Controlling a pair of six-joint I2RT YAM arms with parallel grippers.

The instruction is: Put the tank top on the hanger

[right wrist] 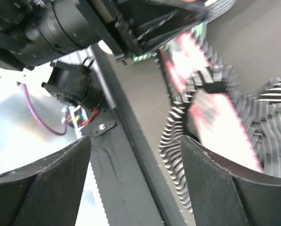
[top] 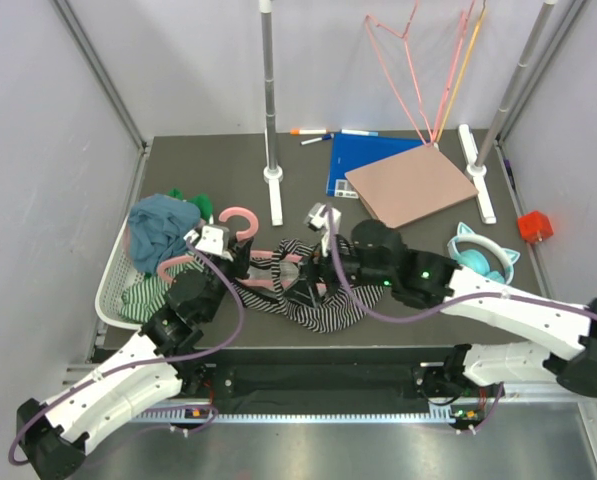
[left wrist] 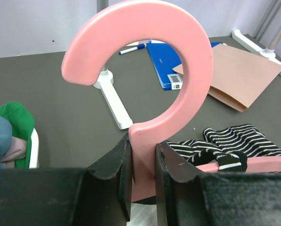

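The pink hanger's arm (top: 292, 259) (right wrist: 228, 124) reaches beyond the tank top's strap. My right gripper should grab the arm there next, so the hanger's hook stays free to hang.
The pink hanger (top: 240, 222) is held above the dark mat at centre-left, hook pointing away. My left gripper (top: 238, 264) is shut on its neck; the left wrist view shows the jaws (left wrist: 142, 175) pinching the pink neck below the hook (left wrist: 196, 61). The striped tank top (top: 318, 302) lies bunched over the hanger's right arm, and a dark-edged strap crosses that arm (left wrist: 265, 164) beside the tank top (left wrist: 239, 140). My right gripper (top: 316, 283) is open just above the tank top. Its wrist view is blurred, with fingers wide apart (right wrist: 135, 183), striped cloth (right wrist: 178, 141) and the pink arm (right wrist: 220, 132) beyond the right finger.
A white basket (top: 108, 290) at the left edge holds a teal cloth (top: 160, 228) and a green-and-white garment (top: 148, 292). A blue folder (top: 350, 158), tan folder (top: 410, 185) and markers (top: 323, 133) lie behind. Teal headphones (top: 483, 255) and a red block (top: 535, 226) sit right. A rack post (top: 271, 110) stands behind the hanger.
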